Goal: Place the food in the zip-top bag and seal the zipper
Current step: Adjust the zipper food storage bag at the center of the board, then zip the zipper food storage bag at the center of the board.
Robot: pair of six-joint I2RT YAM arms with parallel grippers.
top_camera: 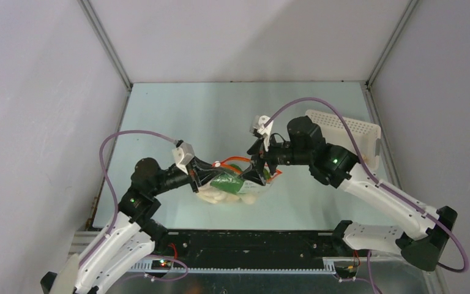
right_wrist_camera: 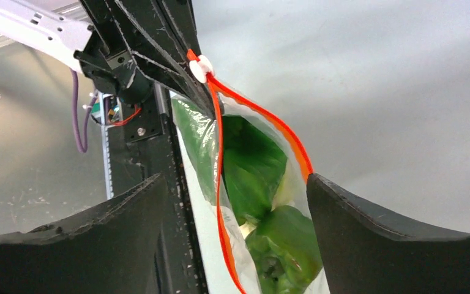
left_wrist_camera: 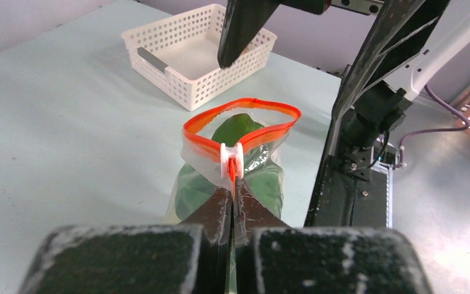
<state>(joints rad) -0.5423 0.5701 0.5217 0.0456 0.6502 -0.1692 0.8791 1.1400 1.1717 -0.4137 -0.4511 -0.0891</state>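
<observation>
The white slider [left_wrist_camera: 232, 160] can seal the zip-top bag, so my right gripper needs to grab it next, with its fingers on both sides across the orange-red zipper [left_wrist_camera: 242, 105].
The clear zip-top bag [top_camera: 248, 195] lies between the two grippers with its mouth open. Its orange-red zipper [left_wrist_camera: 242, 105] forms an open loop, with a white slider [left_wrist_camera: 231, 161] at the near end. My left gripper [left_wrist_camera: 232, 207] is shut on the bag's edge just below the slider. Green bell peppers [right_wrist_camera: 254, 162] and a cream-white piece [top_camera: 219, 197] are inside the bag. My right gripper [right_wrist_camera: 234, 184] is open, one finger [right_wrist_camera: 391, 239] on each side of the bag's mouth, not pinching it. It also shows in the top view [top_camera: 259, 173].
A white perforated basket [left_wrist_camera: 199, 52] stands at the back right of the table and shows in the top view [top_camera: 350, 130]. The black rail of the arm bases [top_camera: 251, 242] runs along the near edge.
</observation>
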